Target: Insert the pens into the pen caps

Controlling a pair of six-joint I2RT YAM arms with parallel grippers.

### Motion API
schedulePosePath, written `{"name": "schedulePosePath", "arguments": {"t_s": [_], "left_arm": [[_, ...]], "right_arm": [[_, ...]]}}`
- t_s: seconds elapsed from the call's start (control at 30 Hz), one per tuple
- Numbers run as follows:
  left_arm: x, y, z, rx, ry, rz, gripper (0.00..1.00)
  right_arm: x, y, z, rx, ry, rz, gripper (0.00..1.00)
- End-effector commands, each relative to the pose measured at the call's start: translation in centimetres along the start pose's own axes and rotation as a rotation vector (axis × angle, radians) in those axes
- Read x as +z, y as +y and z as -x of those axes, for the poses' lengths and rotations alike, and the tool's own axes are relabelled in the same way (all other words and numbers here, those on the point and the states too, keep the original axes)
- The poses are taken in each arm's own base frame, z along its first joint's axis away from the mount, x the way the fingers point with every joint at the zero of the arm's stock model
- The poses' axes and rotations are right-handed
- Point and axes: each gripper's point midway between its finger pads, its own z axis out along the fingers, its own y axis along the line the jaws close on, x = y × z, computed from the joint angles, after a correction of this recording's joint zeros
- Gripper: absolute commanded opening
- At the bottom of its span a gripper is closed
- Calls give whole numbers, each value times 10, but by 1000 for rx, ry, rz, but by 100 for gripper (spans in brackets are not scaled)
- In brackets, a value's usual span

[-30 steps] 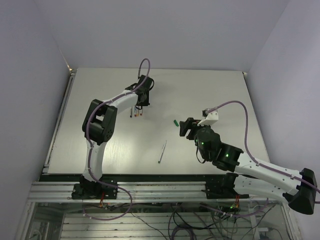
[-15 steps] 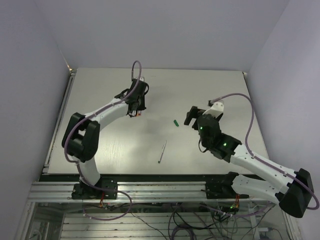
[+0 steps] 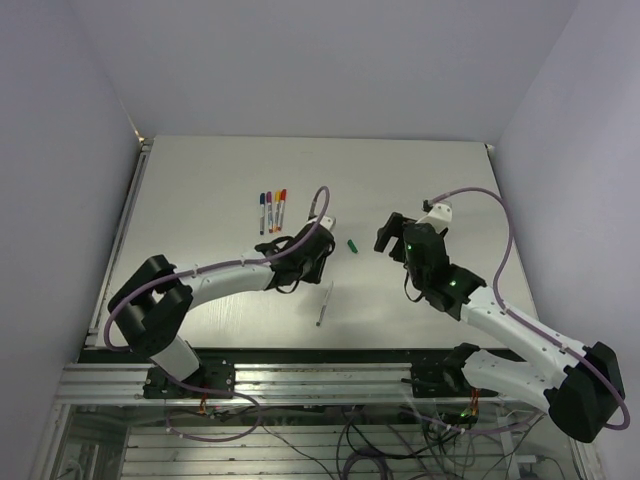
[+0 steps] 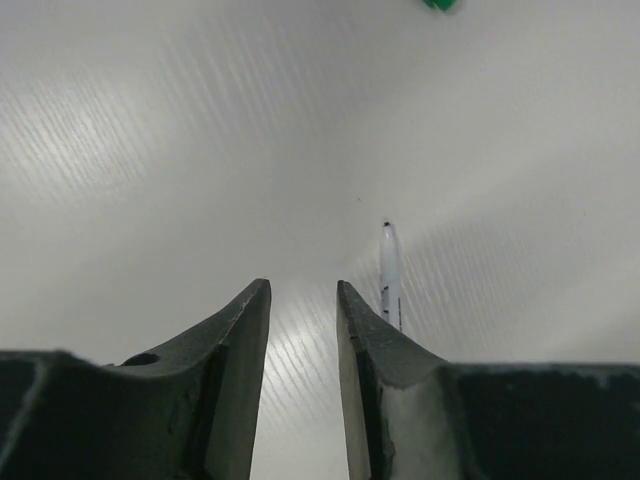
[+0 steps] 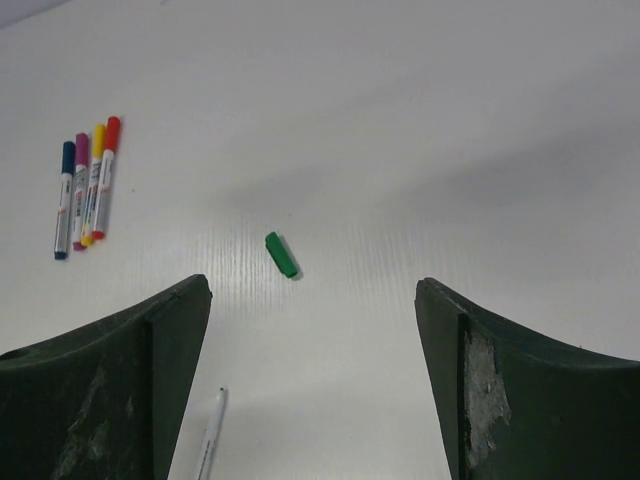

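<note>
Next, my left gripper grabs the uncapped pen's body, behind the pen's bare tip [image 3: 325, 303]. That leaves the pen's tip free to go into the green cap [image 3: 351, 244].
One uncapped pale pen [image 3: 324, 302] lies on the table; it also shows in the left wrist view [image 4: 390, 272] and the right wrist view [image 5: 210, 435]. A green cap [image 3: 351, 244] lies alone beyond it, seen in the right wrist view [image 5: 281, 254] and at the top edge of the left wrist view [image 4: 440, 4]. My left gripper [image 3: 320, 268] [image 4: 300, 285] hovers just left of the pen's upper end, jaws a narrow gap apart and empty. My right gripper [image 3: 385, 237] [image 5: 310, 285] is wide open and empty, right of the green cap.
Several capped pens with blue, magenta, yellow and red caps [image 3: 271, 210] lie side by side at the back left, also in the right wrist view [image 5: 85, 185]. The table's metal rail [image 3: 300, 370] runs along the near edge.
My left arm has swung from over the capped pens at the back down to the loose pen, uncovering the capped pens. My right gripper has shifted slightly up and right.
</note>
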Motion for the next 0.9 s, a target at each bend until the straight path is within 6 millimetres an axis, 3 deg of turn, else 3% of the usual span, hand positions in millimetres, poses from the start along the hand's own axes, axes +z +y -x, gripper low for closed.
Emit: {"name": "schedulePosePath", "arguments": {"t_s": [0.0,0.33,0.87], "left_arm": [[-1,-21,-1,-11,-24,-52,45],[-5,-54,-24,57,62,-118,59],[-6,-48,-71,193,256,-2,59]], "right_arm": [[-1,3,-2,31,2,31,83],[-4,8,-11,40,20,81,82],[-5,11,-15,64,26,111,79]]}}
